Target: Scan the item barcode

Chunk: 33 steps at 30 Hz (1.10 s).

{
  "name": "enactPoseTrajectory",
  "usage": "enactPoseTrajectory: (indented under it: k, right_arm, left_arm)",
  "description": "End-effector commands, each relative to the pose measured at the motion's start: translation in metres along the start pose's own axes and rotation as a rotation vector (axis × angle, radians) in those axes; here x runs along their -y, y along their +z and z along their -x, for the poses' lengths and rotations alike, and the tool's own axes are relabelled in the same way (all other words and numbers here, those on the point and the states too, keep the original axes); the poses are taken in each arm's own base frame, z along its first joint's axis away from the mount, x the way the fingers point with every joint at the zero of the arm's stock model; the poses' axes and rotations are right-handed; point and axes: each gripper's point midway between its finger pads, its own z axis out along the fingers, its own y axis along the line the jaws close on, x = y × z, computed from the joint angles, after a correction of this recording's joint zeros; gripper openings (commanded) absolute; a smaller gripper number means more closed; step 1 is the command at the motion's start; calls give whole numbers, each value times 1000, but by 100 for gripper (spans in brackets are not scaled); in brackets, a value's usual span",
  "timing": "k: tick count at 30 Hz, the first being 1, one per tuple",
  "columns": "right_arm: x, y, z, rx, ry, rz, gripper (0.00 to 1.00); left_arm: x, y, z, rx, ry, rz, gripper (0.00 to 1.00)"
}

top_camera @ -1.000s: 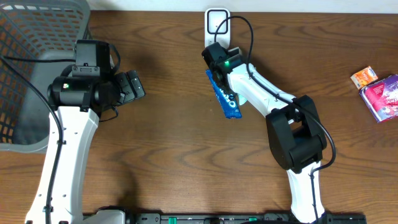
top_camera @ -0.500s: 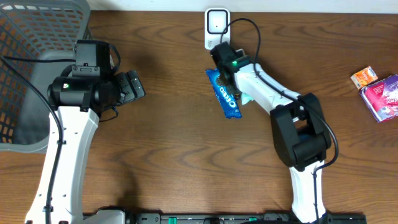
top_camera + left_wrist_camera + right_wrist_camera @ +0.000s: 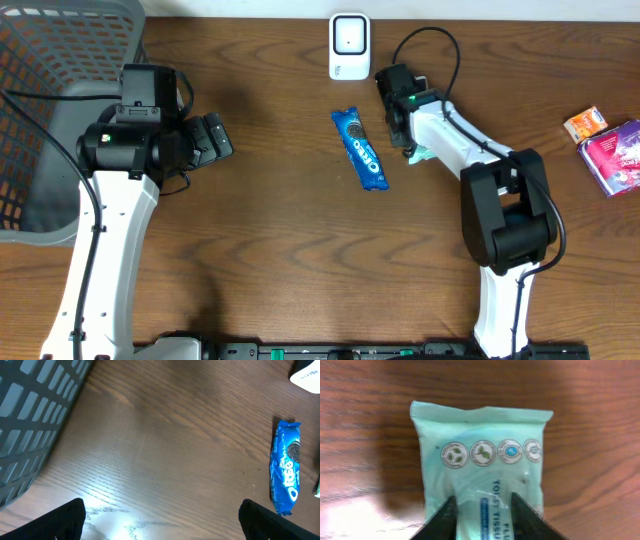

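My right gripper next grabs the mint-green tissue pack by the middle of its printed top side (image 3: pixel 484 510), leaving the pack's bottom free to turn over for scanning.
A blue Oreo pack (image 3: pixel 360 150) lies flat on the wooden table, below the white barcode scanner (image 3: pixel 347 45); the left wrist view shows this Oreo pack (image 3: pixel 286 467) at its right edge. My right gripper (image 3: pixel 408 138) is to the right of it, apart from it. It hangs over a mint-green tissue pack (image 3: pixel 482 455) with its jaws (image 3: pixel 482 500) a little apart over the wrapper. Only a corner of the tissue pack (image 3: pixel 421 155) shows from overhead. My left gripper (image 3: pixel 215 140) is wide open and empty (image 3: pixel 161 510), left of the Oreo pack.
A grey mesh basket (image 3: pixel 60 50) stands at the far left, beside the left arm. An orange packet (image 3: pixel 585 123) and a magenta pack (image 3: pixel 615 155) lie at the right edge.
The right gripper moved away from above the Oreo pack, which still lies on the table. It moved right together with the tissue pack. The left arm has not moved.
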Motion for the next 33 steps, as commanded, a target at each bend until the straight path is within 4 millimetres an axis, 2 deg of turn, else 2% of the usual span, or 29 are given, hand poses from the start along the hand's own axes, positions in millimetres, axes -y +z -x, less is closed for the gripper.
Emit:
enactPoseTrajectory:
  k: [1,4,7,12,23,27,31,33]
  right_arm:
    - [-12,15,-26,-109,-25,59,41]
    - [-16,-1,-13,-85,-38,69,49]
    - [-25,-8,-11,-73,-83,77,60]
    - [-29,-6,-22,-93,-108,75,59]
    - [-32,18,-46,-105,-105,70,56]
    - [-33,25,-54,-104,-104,71,47]
    - [-34,28,-58,-108,-95,70,17]
    - [-34,28,-57,-106,-77,69,12]
  left_arm:
    - [-2,0,2,6,-4,12,98]
    - [-2,0,2,6,-4,12,98]
    - [-2,0,2,6,-4,12,98]
    - [-2,0,2,6,-4,12,98]
    - [-2,0,2,6,-4,12,98]
    - [-2,0,2,6,-4,12,98]
    - [-2,0,2,6,-4,12,98]
    - [-2,0,2,6,-4,12,98]
